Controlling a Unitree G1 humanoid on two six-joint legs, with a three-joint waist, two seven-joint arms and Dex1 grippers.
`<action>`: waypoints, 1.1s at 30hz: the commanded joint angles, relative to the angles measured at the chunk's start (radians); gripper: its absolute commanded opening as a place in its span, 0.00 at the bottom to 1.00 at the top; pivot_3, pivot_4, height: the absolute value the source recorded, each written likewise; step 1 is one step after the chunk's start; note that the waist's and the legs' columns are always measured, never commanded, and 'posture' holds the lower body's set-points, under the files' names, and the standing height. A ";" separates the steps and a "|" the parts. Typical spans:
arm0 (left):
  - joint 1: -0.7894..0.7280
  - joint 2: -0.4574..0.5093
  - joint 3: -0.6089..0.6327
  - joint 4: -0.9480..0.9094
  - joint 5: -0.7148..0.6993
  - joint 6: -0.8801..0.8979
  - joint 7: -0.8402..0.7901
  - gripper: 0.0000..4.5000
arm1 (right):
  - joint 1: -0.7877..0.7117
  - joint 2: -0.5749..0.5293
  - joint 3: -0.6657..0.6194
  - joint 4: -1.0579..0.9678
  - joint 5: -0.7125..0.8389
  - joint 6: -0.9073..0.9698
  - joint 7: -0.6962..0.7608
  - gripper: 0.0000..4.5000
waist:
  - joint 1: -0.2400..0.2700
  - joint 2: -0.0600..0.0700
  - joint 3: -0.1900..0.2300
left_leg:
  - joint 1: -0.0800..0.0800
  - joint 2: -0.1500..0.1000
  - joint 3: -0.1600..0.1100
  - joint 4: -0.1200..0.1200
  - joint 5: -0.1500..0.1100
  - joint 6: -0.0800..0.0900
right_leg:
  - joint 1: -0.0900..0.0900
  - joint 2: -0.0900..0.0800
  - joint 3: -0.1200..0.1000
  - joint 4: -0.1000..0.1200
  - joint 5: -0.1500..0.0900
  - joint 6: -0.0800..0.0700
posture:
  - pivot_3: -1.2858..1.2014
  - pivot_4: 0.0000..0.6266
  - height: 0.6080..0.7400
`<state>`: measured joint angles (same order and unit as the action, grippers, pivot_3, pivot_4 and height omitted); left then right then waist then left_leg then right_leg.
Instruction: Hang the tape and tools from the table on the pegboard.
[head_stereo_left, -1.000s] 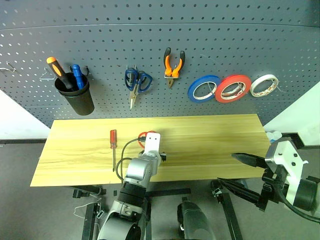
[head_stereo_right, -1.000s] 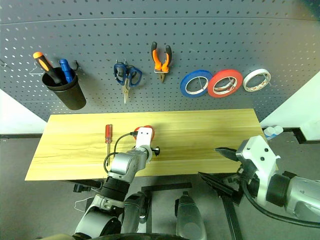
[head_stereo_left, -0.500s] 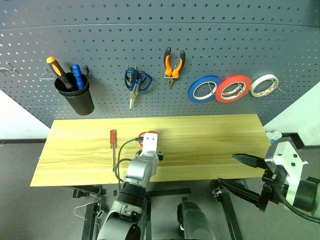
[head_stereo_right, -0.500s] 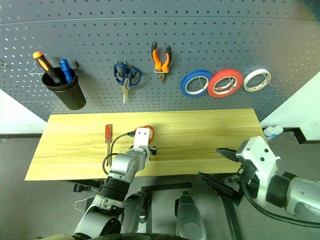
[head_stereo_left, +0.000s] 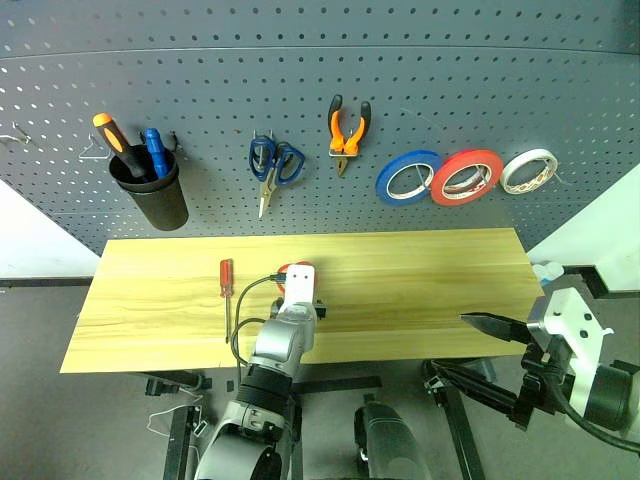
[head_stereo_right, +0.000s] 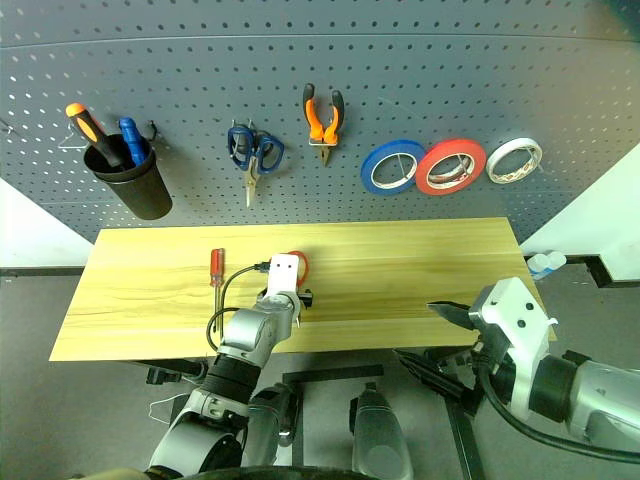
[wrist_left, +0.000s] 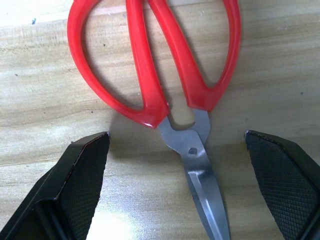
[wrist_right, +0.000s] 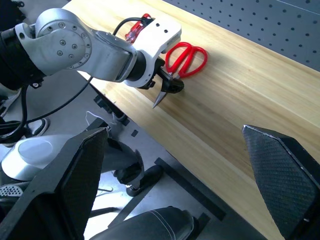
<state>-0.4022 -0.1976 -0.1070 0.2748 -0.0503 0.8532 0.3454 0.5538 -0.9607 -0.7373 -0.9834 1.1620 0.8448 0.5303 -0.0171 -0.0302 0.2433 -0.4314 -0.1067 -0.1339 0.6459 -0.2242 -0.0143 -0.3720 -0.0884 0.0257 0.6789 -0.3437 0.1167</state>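
Note:
My left gripper should close on the scissors' pivot now, because its fingers reach down on either side of it in the left wrist view, near the wood table.
The red-handled scissors lie flat on the light wood table, handles pointing toward the pegboard. My left gripper hovers just over them, open, with one finger on each side of the pivot. It holds nothing. A slim red-handled screwdriver lies on the table to its left. On the pegboard hang the orange-and-black pliers and the red tape. My right gripper is open and empty off the table's front right corner.
A black cup on the pegboard holds an orange-and-black and a blue screwdriver. Blue-handled scissors, a blue roll and a white roll also hang there. A small bottle stands by the table's right end.
My left gripper has shifted slightly over the red scissors and come down a little. The right gripper has shifted slightly to the front, and the things on the table and pegboard stay as they were.

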 joint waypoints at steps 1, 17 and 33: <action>0.051 -0.079 -0.008 0.046 0.017 0.001 0.029 1.00 | 0.005 0.007 -0.021 -0.037 0.025 -0.016 -0.020 1.00 | 0.000 0.000 0.000 | 0.000 0.000 0.000 0.000 0.000 0.000 | 0.000 0.000 0.000 0.000 0.000 0.000 | 0.44 0.42 1.00; 0.093 -0.088 -0.005 -0.002 0.005 0.042 0.077 0.80 | 0.032 0.009 -0.037 -0.035 0.019 -0.026 -0.025 1.00 | -0.001 0.000 0.000 | -0.001 0.000 0.000 -0.002 -0.003 0.005 | 0.003 0.000 0.000 -0.013 0.002 0.003 | 0.44 0.42 1.00; 0.104 -0.094 0.016 -0.021 -0.013 0.059 0.116 0.24 | 0.025 0.003 -0.028 -0.021 0.007 -0.022 -0.023 1.00 | -0.001 0.000 0.000 | -0.005 0.000 0.000 -0.002 -0.004 0.006 | 0.000 -0.001 0.000 -0.014 0.002 0.003 | 0.44 0.43 1.00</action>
<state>-0.4015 -0.2005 -0.1076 0.2511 -0.0567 0.8903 0.4551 0.5810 -0.9592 -0.7518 -0.9979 1.1703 0.8367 0.5045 -0.0177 -0.0302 0.2437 -0.4365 -0.1067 -0.1338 0.6436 -0.2281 -0.0086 -0.3723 -0.0889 0.0255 0.6648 -0.3421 0.1196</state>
